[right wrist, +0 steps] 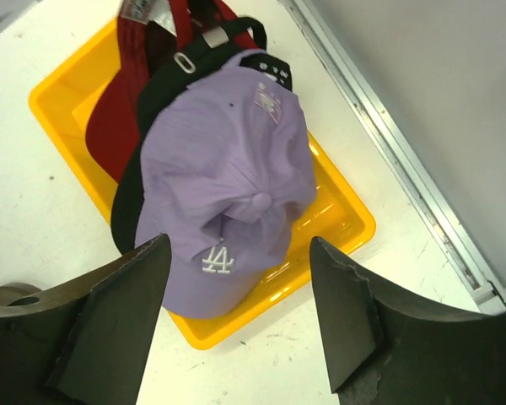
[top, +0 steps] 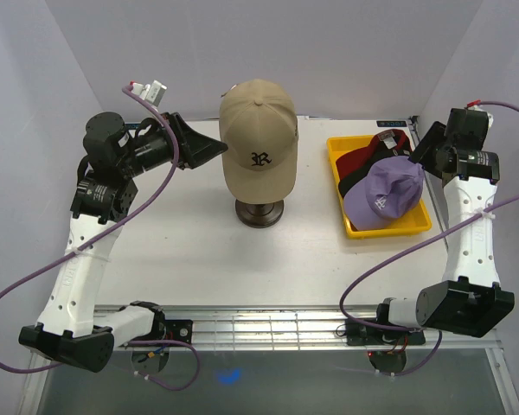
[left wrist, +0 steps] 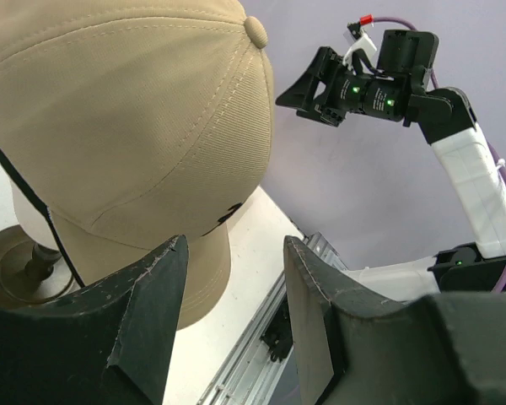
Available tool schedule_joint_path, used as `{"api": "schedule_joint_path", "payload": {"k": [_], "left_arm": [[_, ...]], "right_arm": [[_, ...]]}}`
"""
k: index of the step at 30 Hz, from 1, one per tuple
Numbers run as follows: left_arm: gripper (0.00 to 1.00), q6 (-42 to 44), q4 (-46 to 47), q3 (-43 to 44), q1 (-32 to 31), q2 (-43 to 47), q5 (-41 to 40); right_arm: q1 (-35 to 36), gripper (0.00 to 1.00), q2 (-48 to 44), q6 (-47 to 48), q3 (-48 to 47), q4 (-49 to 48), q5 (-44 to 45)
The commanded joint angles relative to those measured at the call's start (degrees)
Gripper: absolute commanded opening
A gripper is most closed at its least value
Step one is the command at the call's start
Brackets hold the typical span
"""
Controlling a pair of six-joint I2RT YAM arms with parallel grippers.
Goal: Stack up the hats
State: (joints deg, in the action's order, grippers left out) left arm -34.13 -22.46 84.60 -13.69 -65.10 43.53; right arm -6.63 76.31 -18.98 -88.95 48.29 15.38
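Next, my right gripper will take hold of the lavender cap by the button of its top (top: 403, 191) (right wrist: 261, 202), leaving the cap's brim free to hand over to my left gripper.
A tan cap with a black "R (top: 259, 138)" sits on the mannequin head; it fills the upper left of the left wrist view (left wrist: 126, 118), with a thin black edge showing under its rim. My left gripper (top: 218, 149) (left wrist: 234, 245) is open and empty, just left of this cap. A lavender "LA" cap (top: 382, 194) (right wrist: 223, 169) lies on top of a black cap (top: 351, 180) (right wrist: 156, 97) and a red cap (top: 362, 159) (right wrist: 110, 126) in the yellow tray (top: 336, 149) (right wrist: 354, 228). My right gripper (top: 417, 145) (right wrist: 236, 245) is open and empty above the tray. A second black cap is not seen.
The beige mannequin head (left wrist: 204, 270) stands on a dark round base (top: 259, 213) (left wrist: 13, 261) at the table's middle. White walls close in the left, back and right. A metal rail (top: 259, 324) runs along the near edge.
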Motion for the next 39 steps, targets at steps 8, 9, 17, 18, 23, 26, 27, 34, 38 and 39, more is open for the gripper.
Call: {"api": "schedule_joint_path", "payload": {"k": [8, 9, 17, 18, 23, 26, 27, 34, 38, 39], "left_arm": [[0.59, 0.29, -0.74, -1.98, -0.11, 2.52, -1.87], [0.59, 0.38, -0.92, -2.07, -0.11, 2.61, -1.87], [0.59, 1.35, -1.98, -1.54, -0.11, 2.79, -2.22], [0.59, 1.43, -1.98, -1.54, -0.02, 2.79, -2.22], [0.59, 1.43, -1.97, -1.8, -0.02, 2.7, -2.22], [0.59, 1.61, -2.15, -1.8, -0.02, 2.61, -2.4], [0.59, 1.61, -2.15, -1.8, -0.02, 2.52, -2.4], [0.59, 0.65, -1.45, -1.63, -0.11, 2.17, -2.31], [0.59, -0.15, -0.84, -1.89, -0.02, 2.17, -2.48], [0.59, -0.5, -0.66, -1.98, -0.02, 2.26, -2.57]], "right_arm": [[-9.44, 0.71, 4.54, -1.67, 10.28, -5.83, -14.75], [-10.06, 0.71, 5.33, -1.93, 10.81, -6.8, -16.94], [-12.7, 0.67, 7.89, -4.22, 10.55, -11.11, -20.56], [-12.7, 0.66, 7.71, -4.48, 10.9, -11.72, -20.91], [-12.7, 0.37, 7.8, -5.1, 12.13, -13.14, -22.32], [-12.7, 0.15, 6.4, -5.36, 12.92, -14.01, -23.2], [-12.79, 0.11, 6.04, -5.36, 12.75, -13.84, -23.29], [-12.7, 0.08, 1.48, -3.87, 2.84, -6.65, -26.09], [-12.7, 0.08, -1.16, -4.3, -7.08, -2.87, -33.1], [-12.7, 0.08, -1.25, -4.66, -9.21, -2.59, -35.13]]}}
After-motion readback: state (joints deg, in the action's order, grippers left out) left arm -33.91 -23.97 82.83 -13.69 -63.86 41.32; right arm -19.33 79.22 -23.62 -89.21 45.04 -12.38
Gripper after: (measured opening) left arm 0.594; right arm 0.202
